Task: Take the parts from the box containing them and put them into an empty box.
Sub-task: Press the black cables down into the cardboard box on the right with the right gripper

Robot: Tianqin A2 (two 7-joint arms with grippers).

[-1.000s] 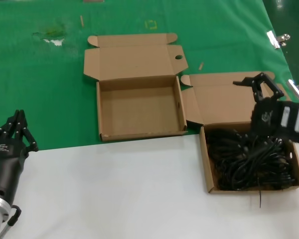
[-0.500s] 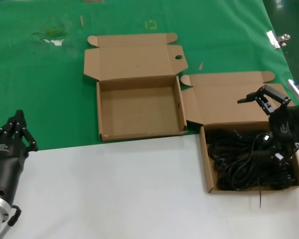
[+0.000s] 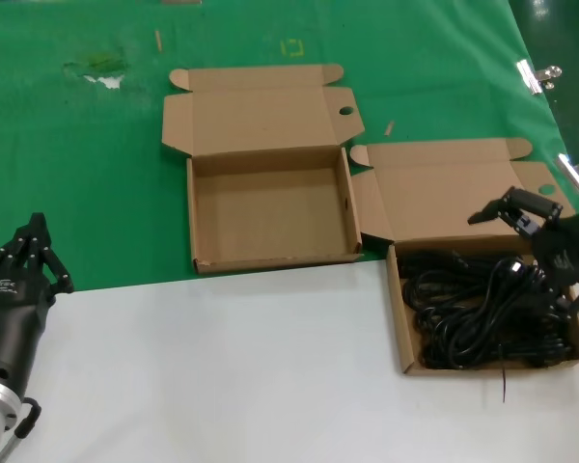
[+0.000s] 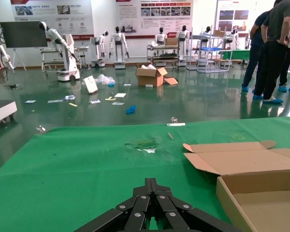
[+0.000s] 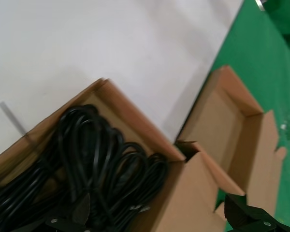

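Next, my right gripper grabs the coiled black cable by its bundled middle (image 3: 492, 304). Then I move the cable into the empty box (image 3: 270, 207).
The box containing them (image 3: 398, 318) lies at the right, lid open flat, filled with coiled black cables (image 3: 482, 313). The empty box (image 3: 270, 207) lies at the centre, with a round hole (image 3: 346, 111) in its open lid. My right gripper (image 3: 497, 241) is open wide over the far side of the cable box. In the right wrist view (image 5: 159, 217) one finger (image 5: 79, 212) is above the cables (image 5: 87, 154) and the other is over the lid. My left gripper (image 3: 34, 227) is shut and parked at the near left; the left wrist view shows it (image 4: 152, 182) and the empty box (image 4: 261, 203).
The boxes straddle the edge between the green cloth (image 3: 77, 174) and the white tabletop (image 3: 222, 367). Metal clips (image 3: 538, 75) (image 3: 577, 169) hold the cloth at the right edge. A thin black strip (image 3: 503, 381) lies in front of the cable box.
My right gripper has moved down and to the right, from above the cable box's lid to low over the cables. The left arm has not moved.
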